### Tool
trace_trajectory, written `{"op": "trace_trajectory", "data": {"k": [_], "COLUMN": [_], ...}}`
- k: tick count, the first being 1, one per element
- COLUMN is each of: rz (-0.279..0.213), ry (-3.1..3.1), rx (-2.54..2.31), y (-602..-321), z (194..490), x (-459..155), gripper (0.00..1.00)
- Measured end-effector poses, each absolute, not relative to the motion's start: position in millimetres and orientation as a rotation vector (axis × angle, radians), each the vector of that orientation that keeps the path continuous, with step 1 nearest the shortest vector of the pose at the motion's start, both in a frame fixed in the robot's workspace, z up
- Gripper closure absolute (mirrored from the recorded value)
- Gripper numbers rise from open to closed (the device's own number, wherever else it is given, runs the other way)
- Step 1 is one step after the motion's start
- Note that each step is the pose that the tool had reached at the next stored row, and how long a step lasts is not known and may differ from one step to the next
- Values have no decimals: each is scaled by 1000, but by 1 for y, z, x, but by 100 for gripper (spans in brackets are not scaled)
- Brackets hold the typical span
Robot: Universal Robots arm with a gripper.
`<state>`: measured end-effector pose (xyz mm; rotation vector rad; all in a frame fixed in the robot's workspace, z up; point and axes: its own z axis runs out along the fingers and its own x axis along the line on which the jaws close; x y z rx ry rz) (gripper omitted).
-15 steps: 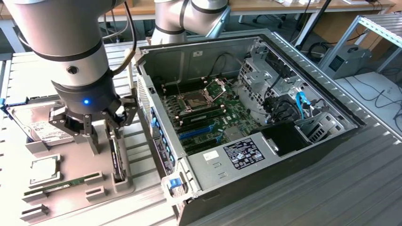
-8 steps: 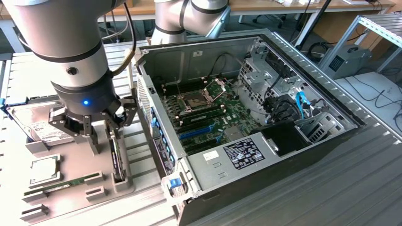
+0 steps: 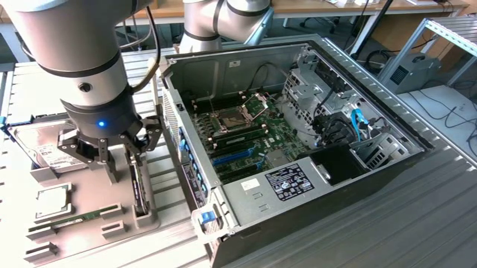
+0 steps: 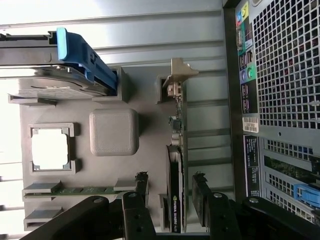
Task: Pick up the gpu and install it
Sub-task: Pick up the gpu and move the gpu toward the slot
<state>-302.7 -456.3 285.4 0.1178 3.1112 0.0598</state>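
My gripper's fingers are still above the GPU's black top edge with grey tray (image 3: 88, 181) showing between them, so it is too early to close and my gripper lowers next.
The gpu (image 3: 138, 192) stands on its long edge in a slot of the grey parts tray (image 3: 88, 181), just beside the open computer case (image 3: 387, 184). In the wrist view the gpu (image 4: 176, 170) is a thin black-faced card on a green board, its silver bracket (image 4: 177, 75) at the far end. My gripper (image 3: 125, 162) is lowered over the card's near end. The gripper (image 4: 171, 189) is open, one black finger (image 4: 141, 187) on each side of the card, with a gap showing on at least one side.
On the tray (image 4: 145, 102) lie a hard drive (image 3: 46, 157) in a blue-trimmed holder (image 4: 80, 55), a square processor (image 4: 50, 150) and a memory stick (image 4: 82, 190). The case's motherboard has blue slots (image 3: 234, 159). The case's rear grille (image 4: 285, 65) stands close beside the card.
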Motion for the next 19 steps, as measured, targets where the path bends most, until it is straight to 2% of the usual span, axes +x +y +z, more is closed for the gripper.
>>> {"op": "trace_trajectory", "data": {"k": [19], "rz": [60], "ry": [3111], "rx": [118], "y": [-456], "z": [272], "x": [-294], "gripper": [52]}}
